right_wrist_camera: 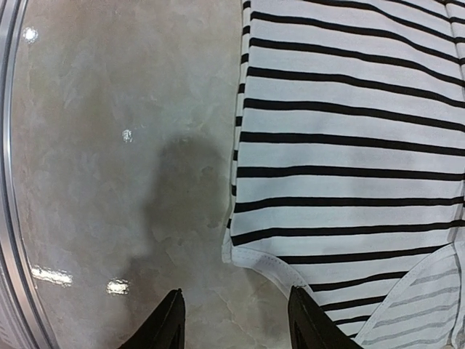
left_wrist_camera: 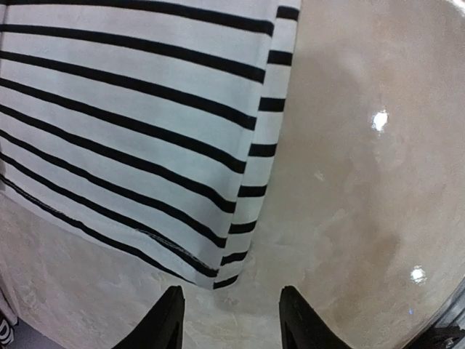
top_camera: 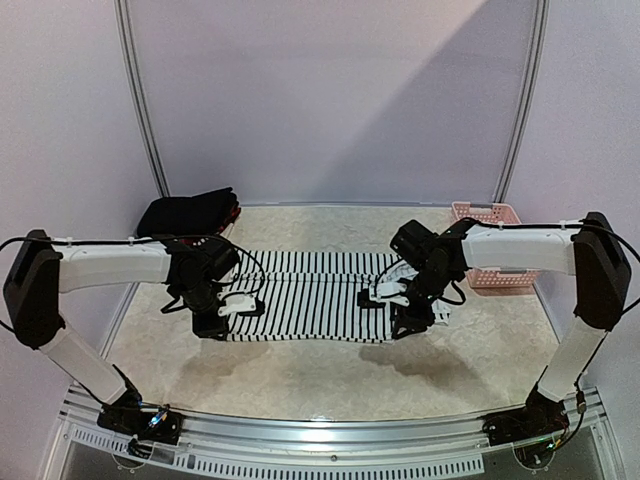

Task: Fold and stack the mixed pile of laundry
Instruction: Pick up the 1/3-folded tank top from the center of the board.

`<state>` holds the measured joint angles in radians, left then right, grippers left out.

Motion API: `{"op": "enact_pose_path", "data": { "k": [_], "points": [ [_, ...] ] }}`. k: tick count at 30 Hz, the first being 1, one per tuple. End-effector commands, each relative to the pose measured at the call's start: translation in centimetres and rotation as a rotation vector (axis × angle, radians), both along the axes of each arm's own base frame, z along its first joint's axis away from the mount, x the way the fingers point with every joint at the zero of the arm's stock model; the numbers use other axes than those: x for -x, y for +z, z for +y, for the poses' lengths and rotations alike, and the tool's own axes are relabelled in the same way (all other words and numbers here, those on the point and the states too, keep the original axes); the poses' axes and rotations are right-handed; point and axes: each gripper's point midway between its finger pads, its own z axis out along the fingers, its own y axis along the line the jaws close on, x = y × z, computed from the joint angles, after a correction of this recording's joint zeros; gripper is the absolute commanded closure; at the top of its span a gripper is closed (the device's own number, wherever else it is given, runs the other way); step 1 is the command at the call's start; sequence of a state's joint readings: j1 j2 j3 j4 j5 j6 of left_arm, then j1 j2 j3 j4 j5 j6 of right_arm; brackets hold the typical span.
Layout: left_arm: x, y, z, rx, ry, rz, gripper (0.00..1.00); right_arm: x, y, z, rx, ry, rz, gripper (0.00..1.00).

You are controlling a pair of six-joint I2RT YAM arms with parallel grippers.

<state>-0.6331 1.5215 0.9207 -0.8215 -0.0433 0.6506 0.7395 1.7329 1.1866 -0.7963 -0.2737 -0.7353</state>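
Observation:
Next, my left gripper grabs the striped tank top by its near hem corner [top_camera: 230, 338] [left_wrist_camera: 222, 276], so the top's near edge folds over its middle.
The black-and-white striped tank top [top_camera: 310, 292] lies in the middle of the table with its far side already folded over. My left gripper [top_camera: 212, 322] hangs open over its left near corner [left_wrist_camera: 221, 276], with nothing between the fingers. My right gripper [top_camera: 405, 322] hangs open over its right near corner [right_wrist_camera: 243, 254], also empty. A dark bundle of garments [top_camera: 188, 214], black with a bit of red, lies at the back left. The striped cloth fills the upper part of the left wrist view [left_wrist_camera: 131, 123] and the right side of the right wrist view [right_wrist_camera: 349, 145].
A pink perforated basket [top_camera: 492, 256] stands at the back right, behind my right arm. The beige marbled table [top_camera: 320, 380] has a metal rail along its near edge [top_camera: 330, 435].

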Motion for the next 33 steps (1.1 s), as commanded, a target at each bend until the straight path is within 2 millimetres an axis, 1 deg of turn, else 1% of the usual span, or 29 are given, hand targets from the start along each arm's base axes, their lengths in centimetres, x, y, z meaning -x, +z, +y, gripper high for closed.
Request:
{"op": "enact_pose_path", "data": {
  "k": [1,6,10,17,20,24,28,33],
  "points": [
    [-0.8,-0.9,-0.6,-0.027,-0.025,-0.02,0.56,-0.5,-0.6,0.3,0.005,-0.01,-0.016,0.52],
    [-1.5,-1.4,-0.8,-0.027,-0.028,-0.043,0.62,-0.7,-0.9,0.3,0.007,-0.015,-0.021,0.51],
    [-0.9,-2.2,-0.8,-0.041,-0.04,-0.014,0.64,-0.9,-1.6,0.3,0.018,-0.025,-0.014,0.51],
    [0.3,-2.7,-0.4,-0.071,-0.065,0.01,0.64,-1.1,-1.6,0.4,0.005,-0.045,0.004,0.51],
    [0.3,-3.1,0.2,-0.109,-0.068,0.0,0.65,-1.1,-1.7,0.2,0.007,-0.052,0.007,0.51],
    [0.0,-3.8,1.0,-0.171,-0.064,0.004,0.7,-1.3,-2.0,0.0,0.018,-0.058,0.001,0.51],
    [-0.4,-3.9,0.8,-0.185,-0.052,0.013,0.8,-1.2,-2.3,-0.2,0.026,-0.056,0.008,0.5],
    [-0.5,-3.7,0.6,-0.185,-0.052,0.005,0.88,-0.6,-2.6,0.0,0.029,-0.037,0.018,0.49]
  ]
}}
